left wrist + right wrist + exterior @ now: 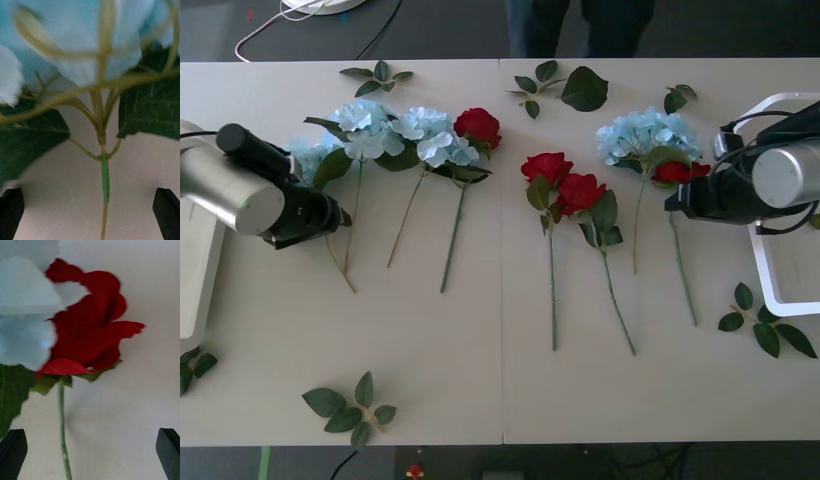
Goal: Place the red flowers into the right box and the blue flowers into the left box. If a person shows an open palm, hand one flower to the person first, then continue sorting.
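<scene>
My left gripper is to grab the blue flower next by the bare green-wrapped stem (105, 180), below the soft petals and leaves that crowd the flower's top.
Red flowers and blue flowers lie in a row across the table, blooms toward the far side. My right gripper (677, 200) is open low over the rightmost red flower (680, 172), whose bloom (90, 330) and stem (62, 420) sit between the black fingers (167, 450), beside a blue flower (645, 135). My left gripper (335, 215) is open at the leftmost blue flower (310, 160); its stem (105, 180) runs between the fingers (165, 210). The right box (780, 300) is at the right edge and the left box (200, 280) at the left edge.
More red flowers (565, 180) lie mid-table, and another (478, 125) lies next to several blue flowers (425, 130). Loose leaf sprigs lie near the front (350, 405), by the right box (765, 330) and along the far side (580, 88).
</scene>
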Controlling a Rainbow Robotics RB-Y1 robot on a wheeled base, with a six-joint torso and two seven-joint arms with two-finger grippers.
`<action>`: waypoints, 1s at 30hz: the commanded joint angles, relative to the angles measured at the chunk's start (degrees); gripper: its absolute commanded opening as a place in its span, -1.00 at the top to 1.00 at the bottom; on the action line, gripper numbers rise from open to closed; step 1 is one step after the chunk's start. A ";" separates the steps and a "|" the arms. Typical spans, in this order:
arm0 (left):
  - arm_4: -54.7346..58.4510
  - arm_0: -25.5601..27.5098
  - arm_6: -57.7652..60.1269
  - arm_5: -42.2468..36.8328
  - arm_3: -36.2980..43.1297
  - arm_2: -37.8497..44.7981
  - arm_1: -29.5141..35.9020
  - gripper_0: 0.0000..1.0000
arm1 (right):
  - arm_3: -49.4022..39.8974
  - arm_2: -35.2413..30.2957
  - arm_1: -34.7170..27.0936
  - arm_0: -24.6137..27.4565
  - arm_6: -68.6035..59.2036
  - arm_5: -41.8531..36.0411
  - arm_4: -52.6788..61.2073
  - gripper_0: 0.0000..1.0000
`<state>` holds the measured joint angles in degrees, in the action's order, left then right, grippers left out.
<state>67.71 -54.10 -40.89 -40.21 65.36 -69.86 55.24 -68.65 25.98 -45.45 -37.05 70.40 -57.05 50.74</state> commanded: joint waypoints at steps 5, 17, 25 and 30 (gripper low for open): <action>-0.91 -2.67 2.74 0.83 -0.85 -1.07 -1.72 -1.00 | 5.90 0.30 5.28 -4.87 -0.61 1.50 -4.25 -1.00; -3.99 -2.67 2.48 0.83 -1.56 -1.77 -1.80 1.00 | 12.93 5.05 8.18 -8.21 -1.14 7.13 -5.92 0.39; -4.08 -2.67 2.65 0.83 -1.82 -1.77 -1.80 1.00 | 12.84 5.05 8.09 -8.13 -1.58 7.31 -5.48 1.00; -4.08 -2.67 2.65 0.83 -1.99 -1.86 -1.72 1.00 | 12.84 5.05 8.09 -8.13 -1.58 7.31 -5.30 1.00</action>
<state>64.18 -54.43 -40.88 -40.14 64.13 -70.72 54.68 -55.71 30.71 -38.23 -43.33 70.39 -50.12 45.05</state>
